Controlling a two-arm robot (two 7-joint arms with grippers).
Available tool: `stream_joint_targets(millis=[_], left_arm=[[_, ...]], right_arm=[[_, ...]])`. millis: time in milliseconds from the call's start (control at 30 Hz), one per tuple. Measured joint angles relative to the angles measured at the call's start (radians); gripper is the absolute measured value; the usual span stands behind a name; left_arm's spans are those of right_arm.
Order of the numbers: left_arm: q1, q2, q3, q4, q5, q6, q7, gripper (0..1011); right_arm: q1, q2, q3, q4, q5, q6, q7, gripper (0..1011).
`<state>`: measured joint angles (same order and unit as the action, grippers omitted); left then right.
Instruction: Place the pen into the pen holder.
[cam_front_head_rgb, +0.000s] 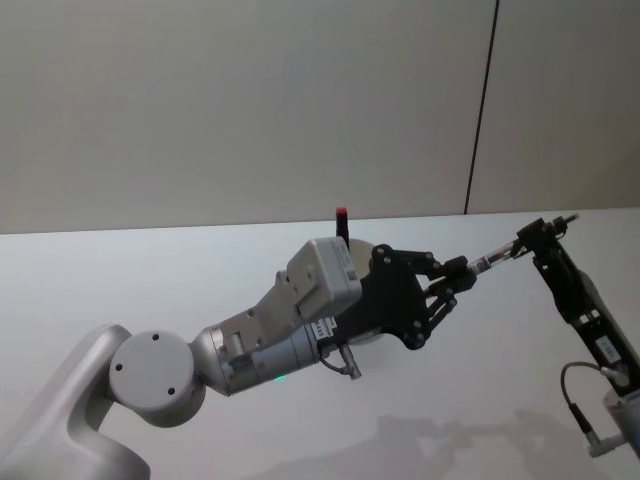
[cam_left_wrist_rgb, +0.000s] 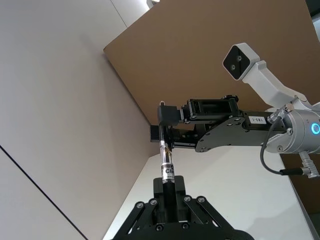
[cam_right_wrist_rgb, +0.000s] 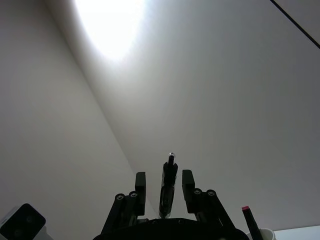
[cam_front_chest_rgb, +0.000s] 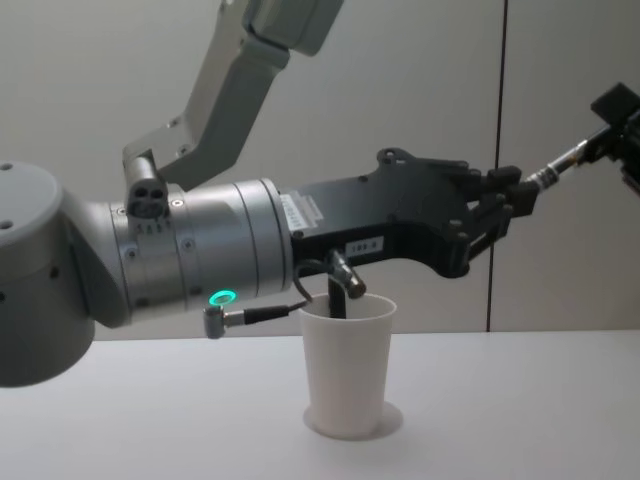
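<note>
My right gripper should grab the dark pen by its free clicker end (cam_front_chest_rgb: 602, 143) next, because my left gripper's fingers cover the pen's black grip end.
The pen (cam_front_head_rgb: 500, 253) is a slim dark and silver one, held in the air well above the table. My left gripper (cam_front_head_rgb: 462, 270) is shut on one end of it (cam_left_wrist_rgb: 166, 160). Its other end lies between the fingers of my right gripper (cam_front_head_rgb: 540, 238), which stand open with a gap on each side of the pen (cam_right_wrist_rgb: 169, 180). The pen holder (cam_front_chest_rgb: 348, 370), a white paper cup, stands upright on the table below the left forearm. In the head view the left wrist mostly covers the pen holder (cam_front_head_rgb: 366, 256). In the chest view the left gripper (cam_front_chest_rgb: 515, 190) reaches right and the pen (cam_front_chest_rgb: 560, 165) slants up towards the right gripper (cam_front_chest_rgb: 615, 115).
A dark pen with a red top (cam_front_head_rgb: 342, 222) stands in the cup, also seen from the side (cam_front_chest_rgb: 340, 292). The white table (cam_front_chest_rgb: 500, 440) runs bare around the cup. A grey wall with a dark vertical seam (cam_front_head_rgb: 482, 110) closes the back.
</note>
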<state>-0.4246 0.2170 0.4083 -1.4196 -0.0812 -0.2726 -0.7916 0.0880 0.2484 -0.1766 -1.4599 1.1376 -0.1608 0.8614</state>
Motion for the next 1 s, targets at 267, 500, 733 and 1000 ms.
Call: stream_joint_targets(millis=[267, 500, 733, 1000], left_arm=[[0.000, 0.000, 0.000, 0.000, 0.000, 0.000, 0.000, 129], [0.000, 0.000, 0.000, 0.000, 0.000, 0.000, 0.000, 129], [0.000, 0.000, 0.000, 0.000, 0.000, 0.000, 0.000, 129], [0.000, 0.000, 0.000, 0.000, 0.000, 0.000, 0.000, 253]], right_arm=[[0.002, -0.001, -0.004, 0.000, -0.001, -0.002, -0.002, 259], [0.002, 0.001, -0.006, -0.003, -0.001, -0.006, -0.004, 130], [0.000, 0.003, -0.007, -0.007, -0.003, -0.009, -0.009, 130], [-0.001, 0.007, -0.007, -0.010, -0.005, -0.014, -0.014, 130]])
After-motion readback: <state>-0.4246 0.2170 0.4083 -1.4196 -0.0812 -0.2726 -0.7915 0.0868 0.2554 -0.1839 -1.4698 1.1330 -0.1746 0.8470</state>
